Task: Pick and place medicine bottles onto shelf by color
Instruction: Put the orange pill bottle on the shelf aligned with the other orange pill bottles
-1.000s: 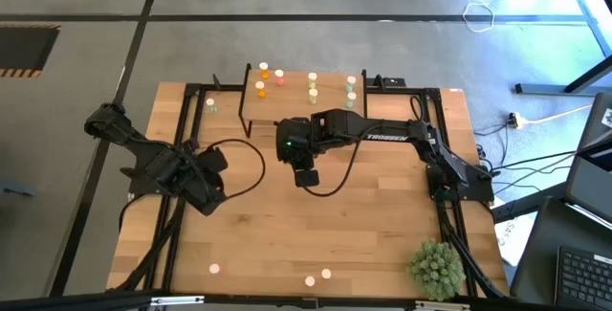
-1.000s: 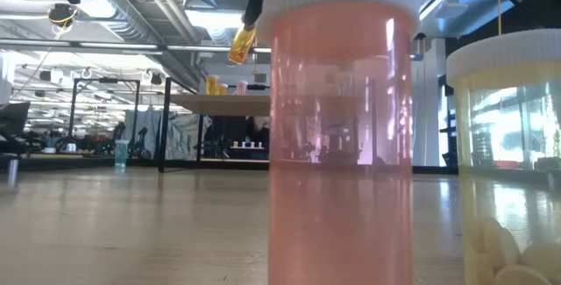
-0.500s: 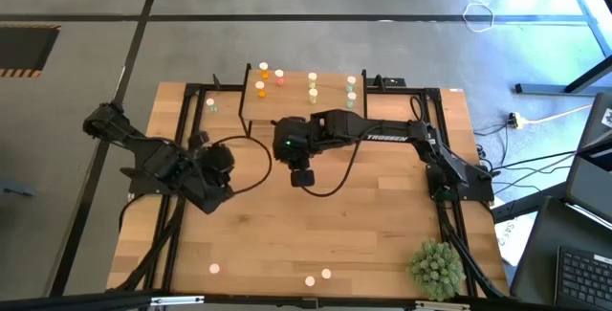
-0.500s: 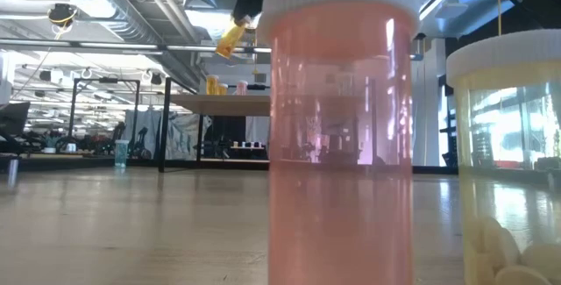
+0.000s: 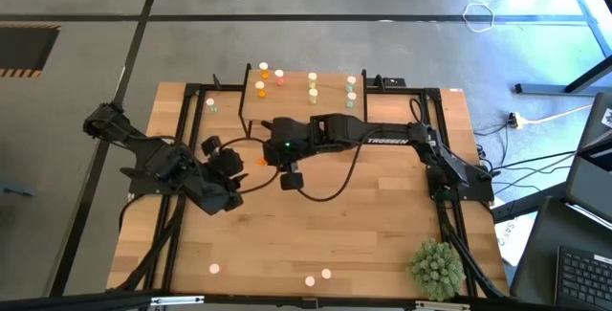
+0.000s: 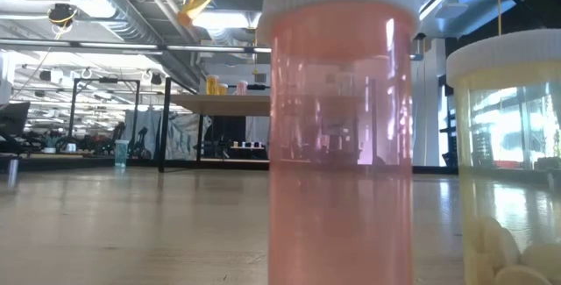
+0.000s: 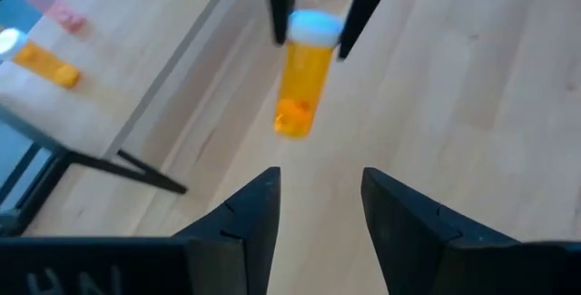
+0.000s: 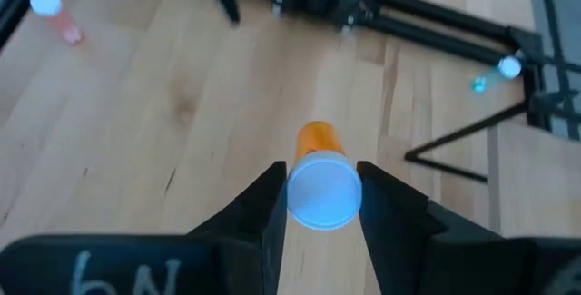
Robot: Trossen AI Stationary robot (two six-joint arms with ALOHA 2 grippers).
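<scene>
The left gripper grabs the orange bottle by its orange body next, to stand the bottle on the shelf by color.
An orange medicine bottle with a white cap hangs in the air over the table's middle, with my right gripper shut on it. It also shows in the high view and the low view. My left gripper stands open just left of the bottle, pointing at it with nothing between its fingers. The shelf stands at the far edge, with orange, pink, yellow and green bottles upright on it. My right gripper pinches the bottle's white cap between its two fingers. The fingers come from the table's right, slanting down. The orange body points away beyond the fingertips, tilted, and the bottle is lifted clear of the table.
Three loose bottles stand near the front edge; two of them, pink and pale yellow, fill the low view. A green bottle stands left of the shelf. A spiky plant ball sits front right.
My right gripper has carried the orange bottle toward the table's left and upward, tipping closer to level. My left gripper has tipped up and swung toward the bottle, staying open.
</scene>
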